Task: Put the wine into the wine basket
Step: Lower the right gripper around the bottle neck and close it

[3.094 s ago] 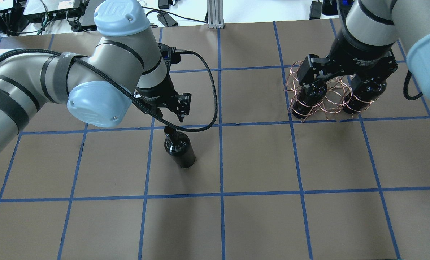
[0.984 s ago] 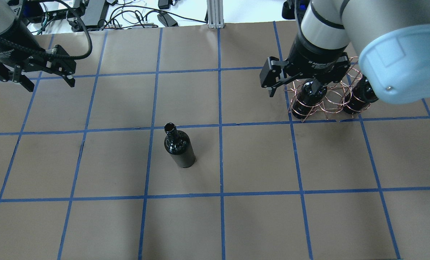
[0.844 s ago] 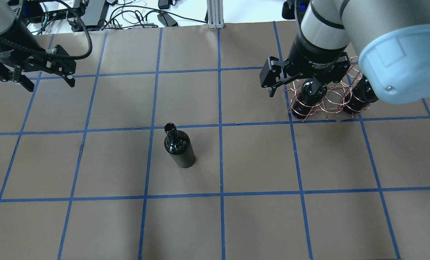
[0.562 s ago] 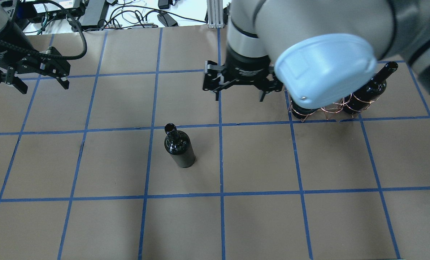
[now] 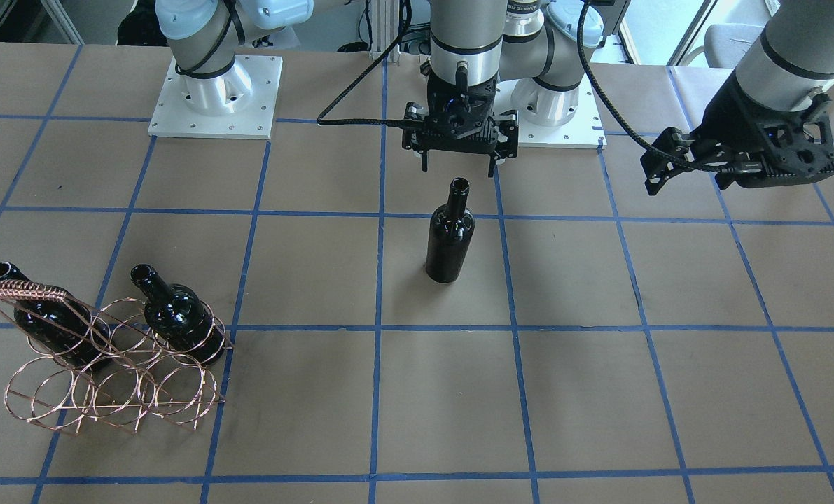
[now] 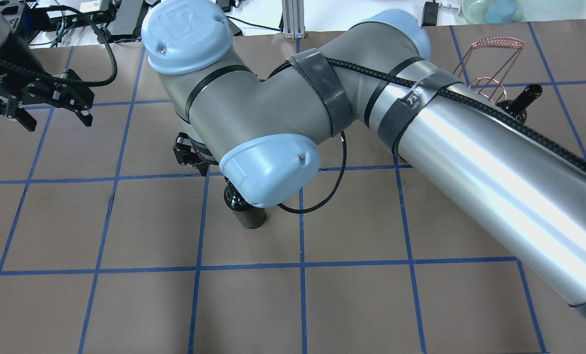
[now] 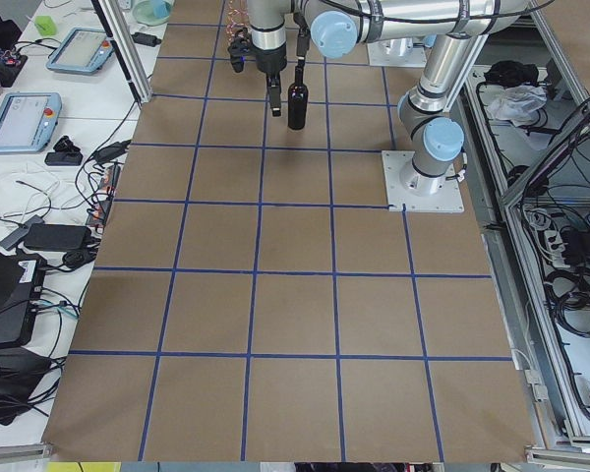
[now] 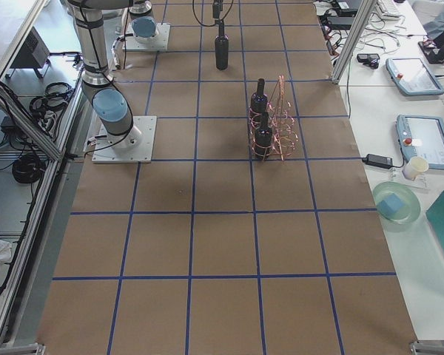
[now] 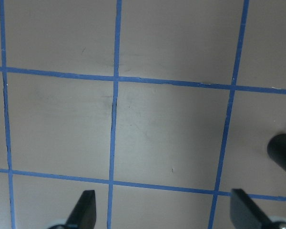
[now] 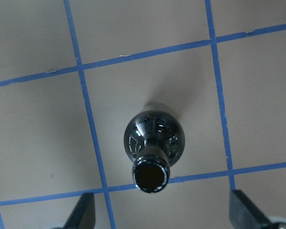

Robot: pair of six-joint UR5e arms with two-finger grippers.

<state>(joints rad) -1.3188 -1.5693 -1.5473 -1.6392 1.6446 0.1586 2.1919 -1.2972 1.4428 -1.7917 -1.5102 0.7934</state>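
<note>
My right gripper will next take hold of the wine bottle by its neck [image 5: 458,194], so that it can lay the bottle into the copper wire basket [image 5: 108,381].
The wine bottle [image 5: 450,238] stands upright near the table's middle, dark and glossy with an open mouth. My right gripper [image 5: 456,166] is open and hovers just above its mouth. The right wrist view looks straight down on the bottle [image 10: 154,143], with the fingertips [image 10: 86,210] spread wide at the frame's bottom. In the overhead view my right arm hides most of the bottle [image 6: 247,216]. The copper wire basket [image 5: 108,381] holds two other dark bottles [image 5: 178,318]. My left gripper [image 6: 58,123] is open and empty, far from the bottle.
The basket's woven handle [image 6: 494,46] and one bottle neck [image 6: 524,98] show past my right arm, which spans the table's middle in the overhead view. The arm bases [image 5: 213,98] stand at the robot's edge. Blue tape lines grid the brown table.
My right arm has swung from over the basket across the table to above the standing bottle. My left gripper, above that bottle three seconds ago, has withdrawn to the far left.
</note>
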